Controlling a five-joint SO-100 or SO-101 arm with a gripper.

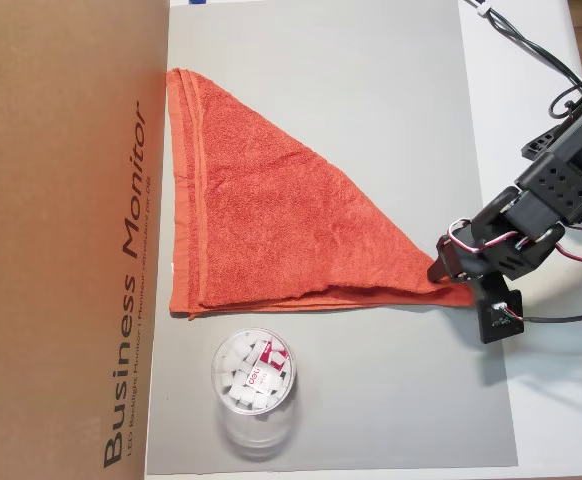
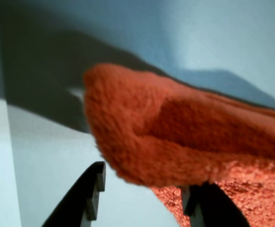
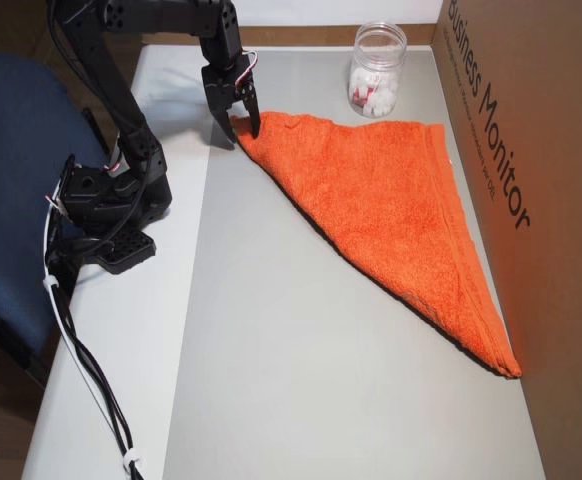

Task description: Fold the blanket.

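The blanket's pointed corner [image 1: 457,294] is the part my gripper should grab next, so that it can fold the triangle over onto the blanket's long hemmed edge [image 1: 184,200].
The blanket [image 1: 271,220] is an orange-red terry towel folded into a triangle on the grey mat [image 1: 371,100]. Its long hemmed edge runs along the cardboard box, and one pointed corner reaches toward the arm. My gripper [image 1: 443,272] is at that pointed corner, jaws apart. In the wrist view the doubled-over corner [image 2: 175,137] lies just beyond my two black fingertips [image 2: 92,196], and nothing is pinched between them. In the other overhead view the gripper [image 3: 236,130] stands over the blanket's [image 3: 391,200] tip near the mat's edge.
A clear plastic jar [image 1: 254,385] with white pieces inside stands on the mat beside the blanket's short edge; it also shows in the other overhead view [image 3: 376,70]. A large cardboard box [image 1: 61,240] walls one side. The arm's base [image 3: 111,200], cables and a blue chair [image 3: 11,180] sit off the mat.
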